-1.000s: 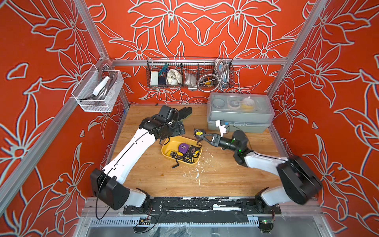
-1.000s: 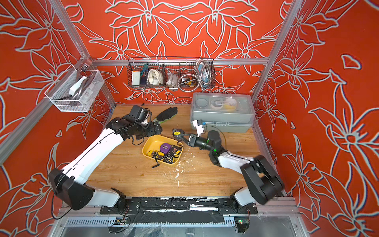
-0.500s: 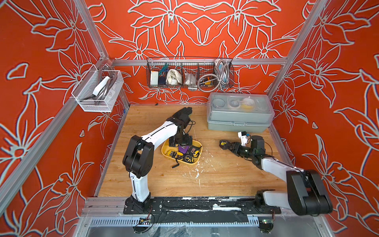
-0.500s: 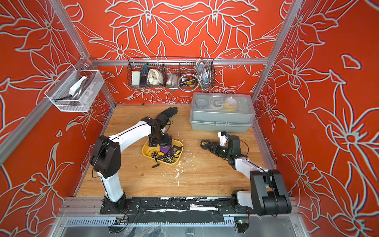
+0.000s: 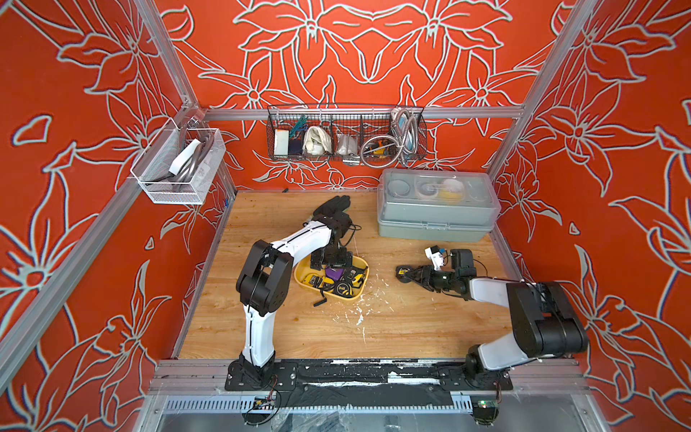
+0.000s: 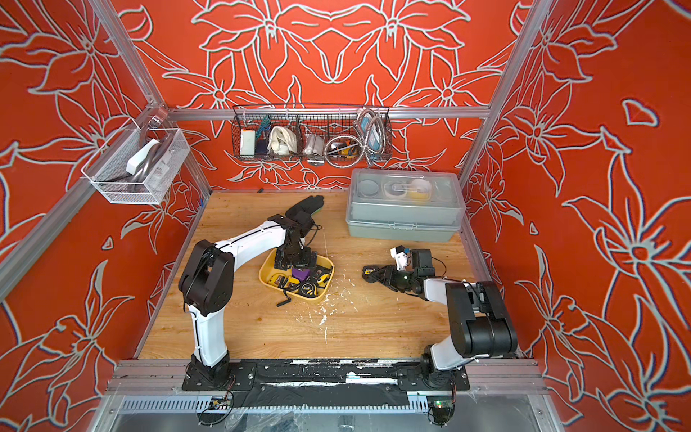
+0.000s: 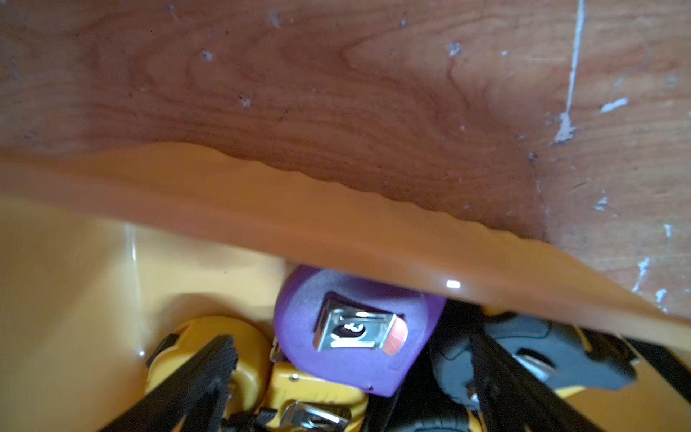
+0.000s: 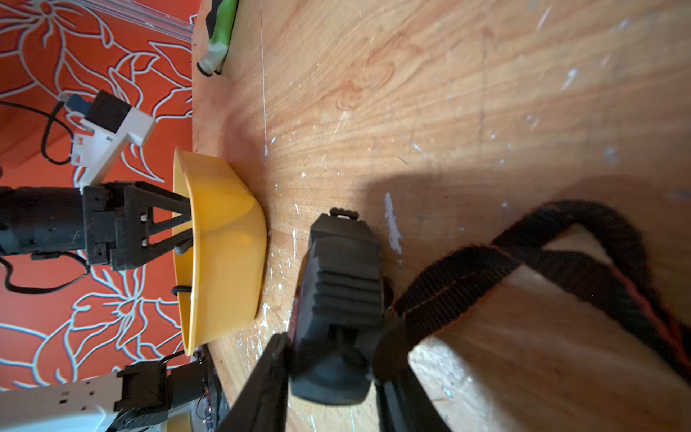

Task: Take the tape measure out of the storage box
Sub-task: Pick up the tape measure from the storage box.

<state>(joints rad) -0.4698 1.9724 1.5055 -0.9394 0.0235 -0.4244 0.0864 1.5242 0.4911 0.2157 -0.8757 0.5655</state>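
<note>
The top of the purple tape measure's clipped side is still below my left gripper's fingers, so my left gripper needs to lower before it closes on it.
The yellow storage box sits mid-table, and several tape measures lie in it. My left gripper points down into it, open. In the left wrist view a purple tape measure lies between the open fingers, with yellow ones and a dark one beside it. My right gripper is to the right of the box, low over the wood. It is shut on a black tape measure with a black wrist strap. I cannot tell whether that one touches the table.
A grey clear-lidded toolbox stands at the back right. A black glove lies behind the left arm. Wire baskets hang on the back wall and a white one on the left. A black strap hangs over the box's front rim.
My right gripper carried the black tape measure from beside the box to the right and down. My left arm swung over the box and lowered its open gripper in.
</note>
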